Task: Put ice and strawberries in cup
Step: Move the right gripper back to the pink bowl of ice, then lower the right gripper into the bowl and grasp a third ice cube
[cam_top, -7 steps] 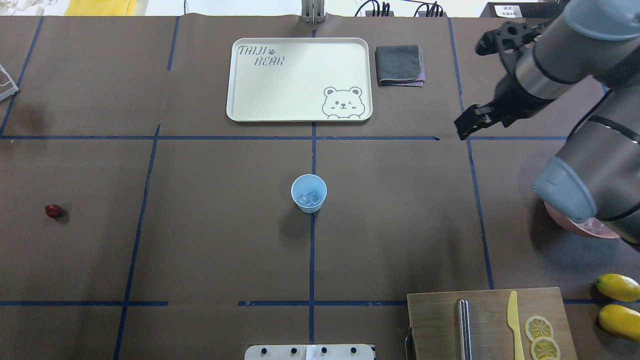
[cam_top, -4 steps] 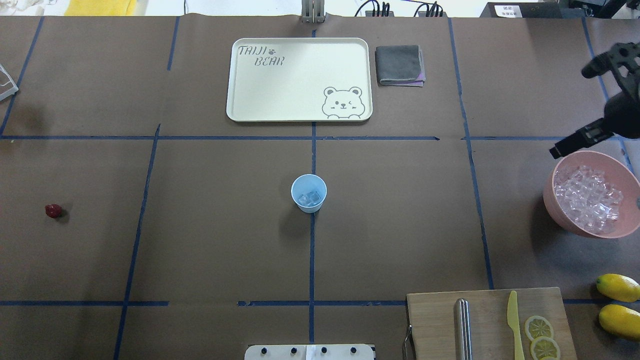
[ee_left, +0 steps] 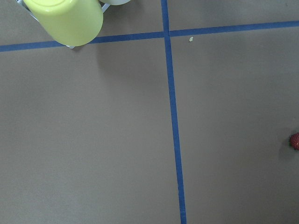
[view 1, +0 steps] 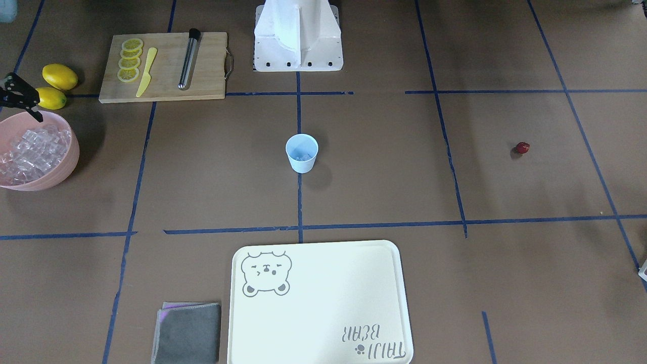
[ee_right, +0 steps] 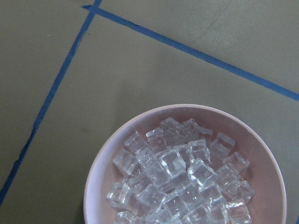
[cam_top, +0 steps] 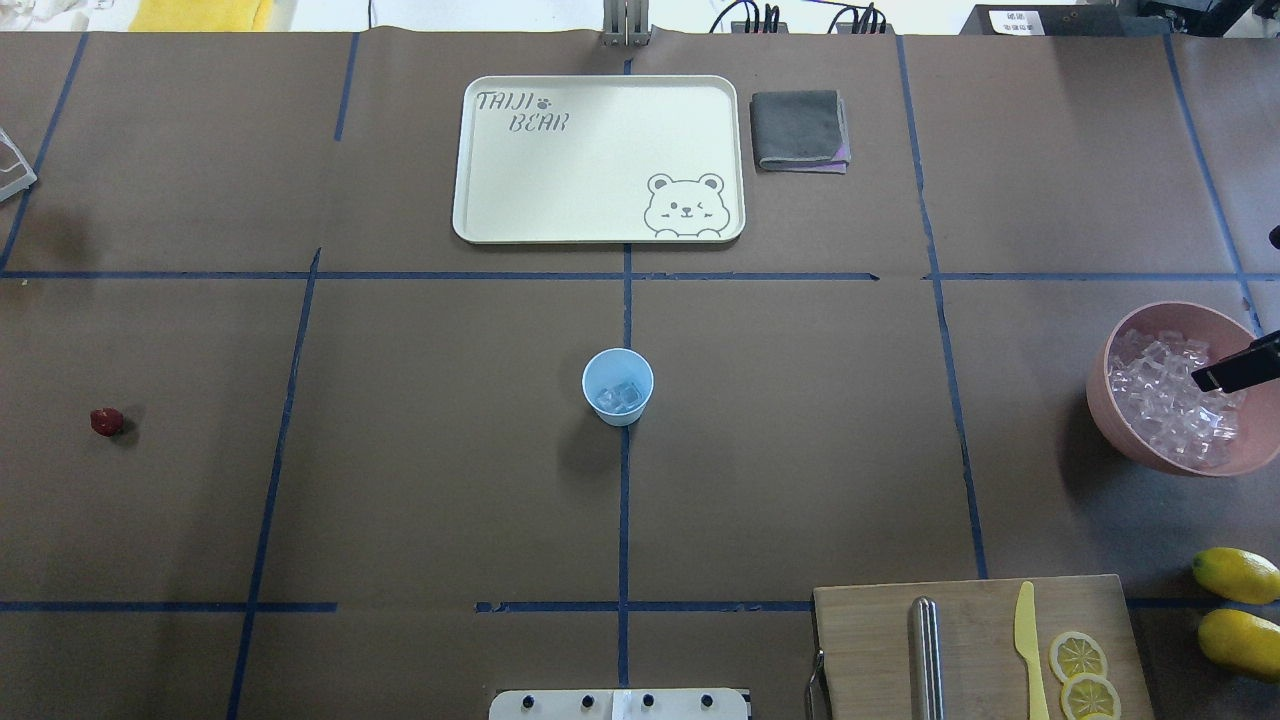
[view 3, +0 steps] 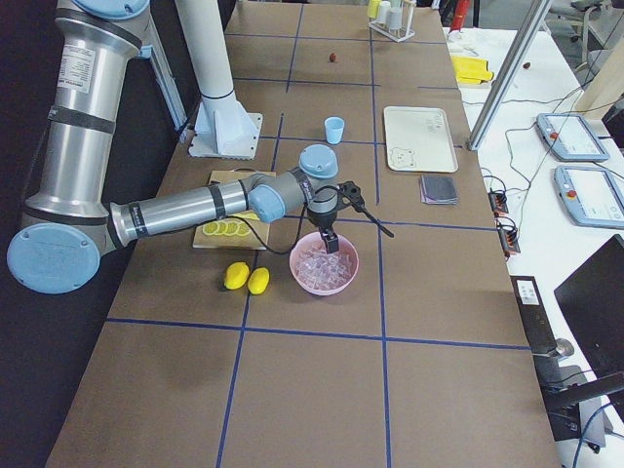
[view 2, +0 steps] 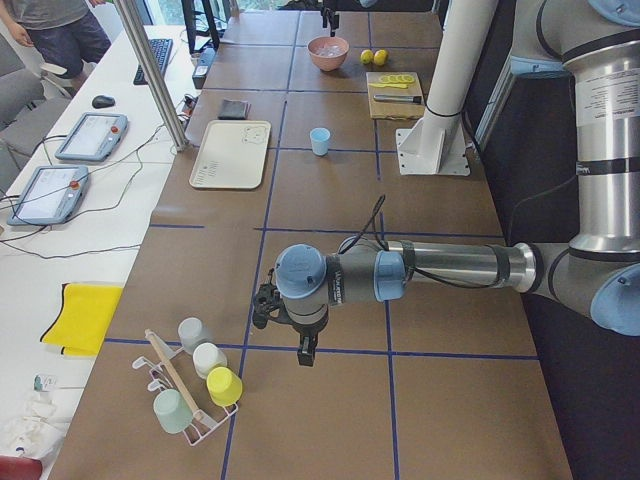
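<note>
I will add more ice to the cup (view 1: 301, 151), so I will next pick up one clear ice cube by its opposite flat sides with my right gripper.
The pale blue cup (cam_top: 618, 387) stands at the table's middle with a few ice cubes (cam_top: 618, 398) in it; it also shows in the front view (view 1: 302, 153). More ice (cam_top: 1172, 402) fills the pink bowl (cam_top: 1118, 352) at the right. The strawberry (cam_top: 106, 421) lies alone at the far left, also at the left wrist view's right edge (ee_left: 295, 140). My right gripper (view 3: 357, 235) is open and empty just above the bowl, one finger (cam_top: 1235, 368) over the ice. My left gripper (view 2: 304, 348) hangs over the table's left end; I cannot tell if it is open.
A cream bear tray (cam_top: 600, 160) and a grey cloth (cam_top: 798, 130) lie at the back. A cutting board (cam_top: 870, 640) with a yellow knife, a metal rod and lemon slices is at the front right, next to two lemons (cam_top: 1236, 575). A cup rack (view 2: 195, 385) stands at the left end.
My right arm has swung right and to the front from near the grey cloth, uncovering the pink bowl. Its gripper now sits over the ice, still open. Cup and strawberry have not moved.
</note>
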### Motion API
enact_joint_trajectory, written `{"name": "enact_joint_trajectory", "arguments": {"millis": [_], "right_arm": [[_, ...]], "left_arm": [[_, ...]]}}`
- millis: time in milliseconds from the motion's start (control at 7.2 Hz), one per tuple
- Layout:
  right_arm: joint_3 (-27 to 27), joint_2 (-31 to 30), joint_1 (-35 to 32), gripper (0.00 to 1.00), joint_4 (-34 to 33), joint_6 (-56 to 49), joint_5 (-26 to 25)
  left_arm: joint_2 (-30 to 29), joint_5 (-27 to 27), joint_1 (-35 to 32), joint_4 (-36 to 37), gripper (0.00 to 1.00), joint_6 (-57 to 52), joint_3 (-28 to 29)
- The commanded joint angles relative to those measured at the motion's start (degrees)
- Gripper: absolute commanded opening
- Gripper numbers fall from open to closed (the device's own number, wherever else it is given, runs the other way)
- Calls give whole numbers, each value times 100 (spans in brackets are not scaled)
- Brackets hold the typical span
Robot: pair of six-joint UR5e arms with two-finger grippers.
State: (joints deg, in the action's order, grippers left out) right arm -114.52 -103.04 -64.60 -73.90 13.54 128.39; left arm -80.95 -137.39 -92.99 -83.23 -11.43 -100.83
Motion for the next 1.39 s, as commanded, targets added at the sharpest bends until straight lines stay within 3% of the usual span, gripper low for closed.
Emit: {"name": "enact_joint_trajectory", "arguments": {"millis": [0, 1251], "right_arm": [[576, -14, 9, 99, 565, 61, -16], [729, -137, 536, 90, 649, 88, -139]], "left_arm": [[-9, -7, 0, 0, 100, 0, -7], [-9, -7, 0, 0, 100, 0, -16]]}}
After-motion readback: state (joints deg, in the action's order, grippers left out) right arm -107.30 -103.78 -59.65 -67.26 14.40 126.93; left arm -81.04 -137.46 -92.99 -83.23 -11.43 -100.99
